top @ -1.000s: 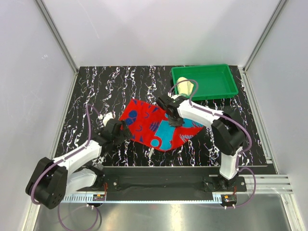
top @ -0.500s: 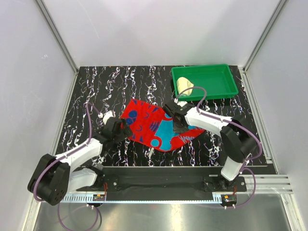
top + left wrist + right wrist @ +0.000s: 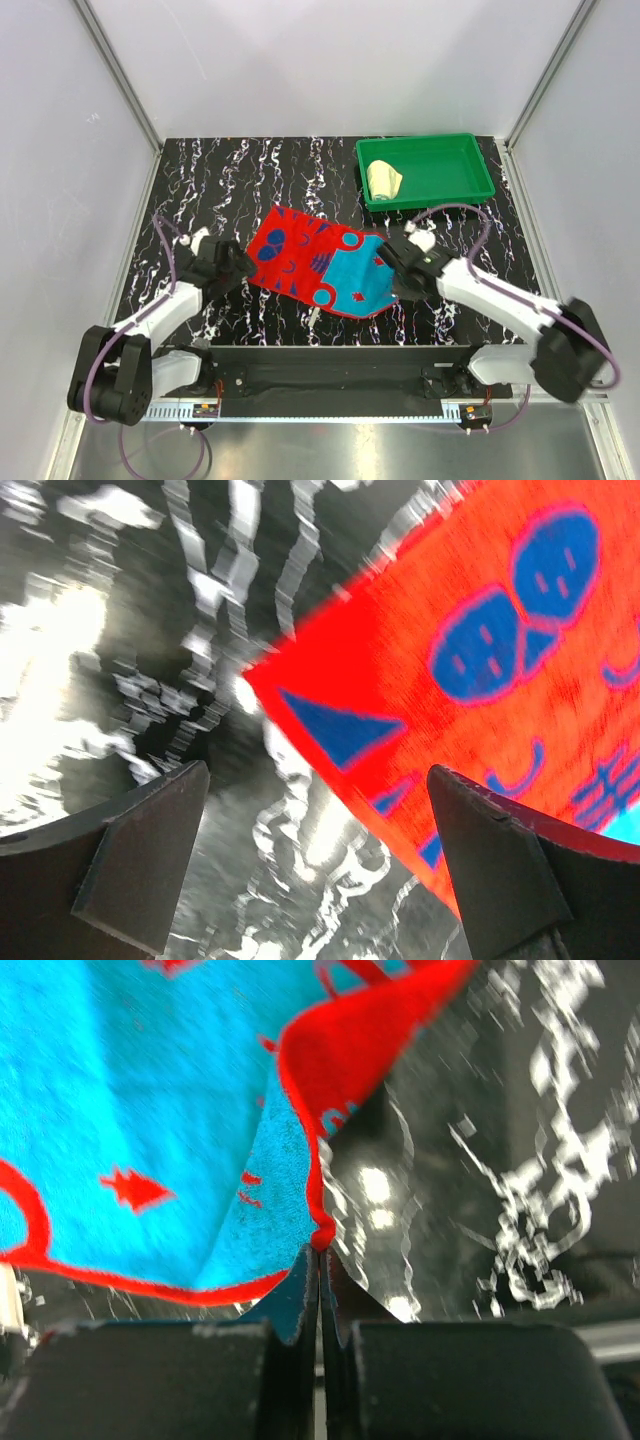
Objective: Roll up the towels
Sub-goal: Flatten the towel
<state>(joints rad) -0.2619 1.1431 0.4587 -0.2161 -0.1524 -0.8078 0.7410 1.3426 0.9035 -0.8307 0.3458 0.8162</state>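
My left gripper pinches the red towel's near corner next, opposite my right gripper, to fold the towel's near edge over for rolling.
The red towel (image 3: 310, 262) with blue and teal patterns lies spread on the black marbled table (image 3: 230, 180). My right gripper (image 3: 398, 276) is shut on its near right edge; in the right wrist view the closed jaws (image 3: 320, 1252) pinch the towel's red hem (image 3: 322, 1232), with teal cloth (image 3: 150, 1090) spreading left. My left gripper (image 3: 236, 268) is open and empty just left of the towel's left corner; in the left wrist view (image 3: 316, 780) the red corner (image 3: 480, 650) lies ahead between the fingers. The pale yellow towel (image 3: 383, 178) lies bunched in the green tray.
The green plastic tray (image 3: 470, 142) stands at the back right of the table. Grey walls enclose the table on three sides. A metal rail with the arm bases runs along the near edge (image 3: 340, 375).
My right gripper has pulled the towel's right edge toward the near right, spreading the towel flatter. My left gripper has drawn back to the left, off the towel's corner.
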